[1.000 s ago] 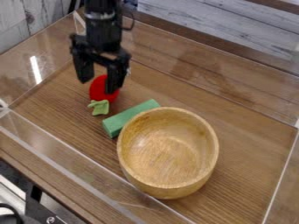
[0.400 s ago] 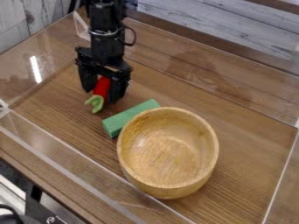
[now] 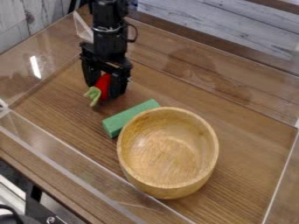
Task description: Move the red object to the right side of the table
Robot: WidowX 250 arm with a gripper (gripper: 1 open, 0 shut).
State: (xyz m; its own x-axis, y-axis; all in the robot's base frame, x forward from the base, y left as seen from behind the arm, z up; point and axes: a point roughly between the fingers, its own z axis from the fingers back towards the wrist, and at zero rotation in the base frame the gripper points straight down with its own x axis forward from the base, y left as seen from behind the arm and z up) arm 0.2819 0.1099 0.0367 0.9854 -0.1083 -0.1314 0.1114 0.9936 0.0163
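Observation:
To carry the toy fruit across the table, my gripper should next grab its red body.
The red object, a small glossy red toy fruit with a light green leafy end, lies on the wood-grain table at its left part. My gripper points straight down over it, open, with a black finger on each side of the fruit's red body. The fingers partly hide the fruit; only a strip of red between them and the green end poking out below show. I cannot tell whether the fingertips touch the tabletop.
A flat green rectangular block lies just right of and nearer than the fruit. A large wooden bowl stands beside the block toward the front. Low clear acrylic walls border the tabletop.
The gripper has come down around the fruit and rolled slightly at the wrist; its fingers now straddle the red body. The fruit has turned, its green end shifting a little to the left; the block and bowl stay where they were.

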